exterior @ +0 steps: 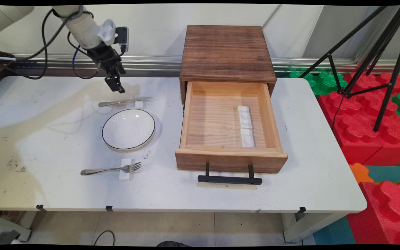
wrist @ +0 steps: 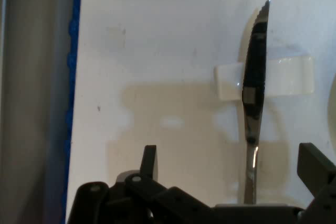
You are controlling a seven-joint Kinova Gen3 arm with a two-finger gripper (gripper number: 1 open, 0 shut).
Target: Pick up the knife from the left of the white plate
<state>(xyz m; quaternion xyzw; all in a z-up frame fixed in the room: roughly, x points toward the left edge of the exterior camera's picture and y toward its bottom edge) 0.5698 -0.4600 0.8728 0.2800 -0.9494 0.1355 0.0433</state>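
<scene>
The gripper will next pick up the table knife by its handle beside the blade (exterior: 123, 101), so that it can put the knife away in the open drawer.
My gripper (exterior: 115, 84) hangs a little above the table's far left part, just over the handle end of a steel knife (exterior: 123, 101). The knife's blade lies across a small white rest (exterior: 139, 103). In the hand view the knife (wrist: 254, 87) runs up between my two fingers (wrist: 149, 162), closer to the right one, with its serrated tip past the white rest (wrist: 286, 74). The gripper (wrist: 231, 169) is open and holds nothing. A white bowl-like plate with a black rim (exterior: 128, 129) sits just in front of the knife.
A fork (exterior: 111, 169) lies on another white rest (exterior: 125, 171) near the front. A wooden box (exterior: 226, 52) has its drawer (exterior: 231, 161) pulled open, with white rests (exterior: 246, 125) inside and a black handle (exterior: 229, 179). A tripod (exterior: 377, 52) and red foam blocks (exterior: 370, 118) stand at the right.
</scene>
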